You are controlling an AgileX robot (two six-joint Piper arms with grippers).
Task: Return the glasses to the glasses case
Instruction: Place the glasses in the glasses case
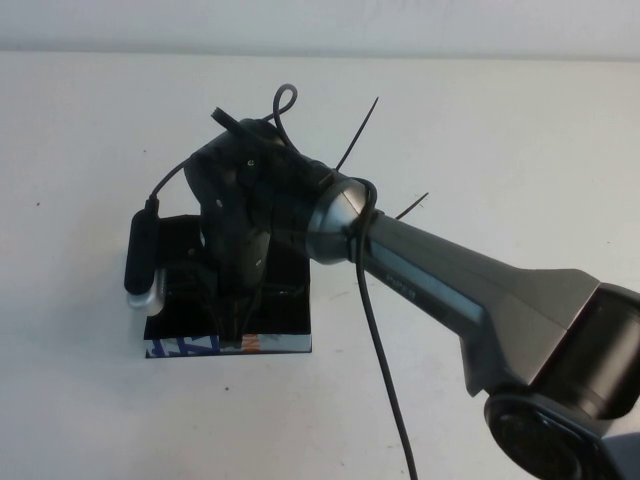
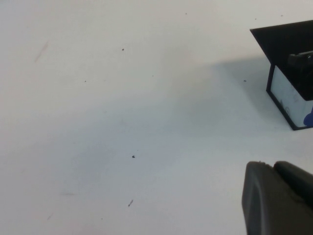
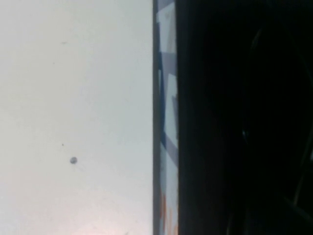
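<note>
My right gripper should open now. Its fingers are low in the black case beside its printed edge strip [image 1: 285,343], so the glasses would lie inside.
The glasses case [image 1: 288,318] lies open and flat at the left middle of the white table, black, with a white edge strip [image 1: 270,344] printed blue and orange along its near side. My right gripper [image 1: 232,322] points straight down onto the case's middle, reaching in from the right. In the right wrist view the strip [image 3: 166,122] runs beside the black inside of the case. I cannot make out the glasses against that black, under the gripper. My left gripper [image 2: 273,164] hovers shut and empty over bare table, with a corner of the case [image 2: 283,46] off to one side.
The right arm's thick grey forearm [image 1: 470,280] crosses the table from the near right. A black cable [image 1: 385,385] hangs from it toward the near edge. The wrist camera's black and silver body [image 1: 142,268] juts over the case's left side. White table [image 1: 500,130] surrounds the case.
</note>
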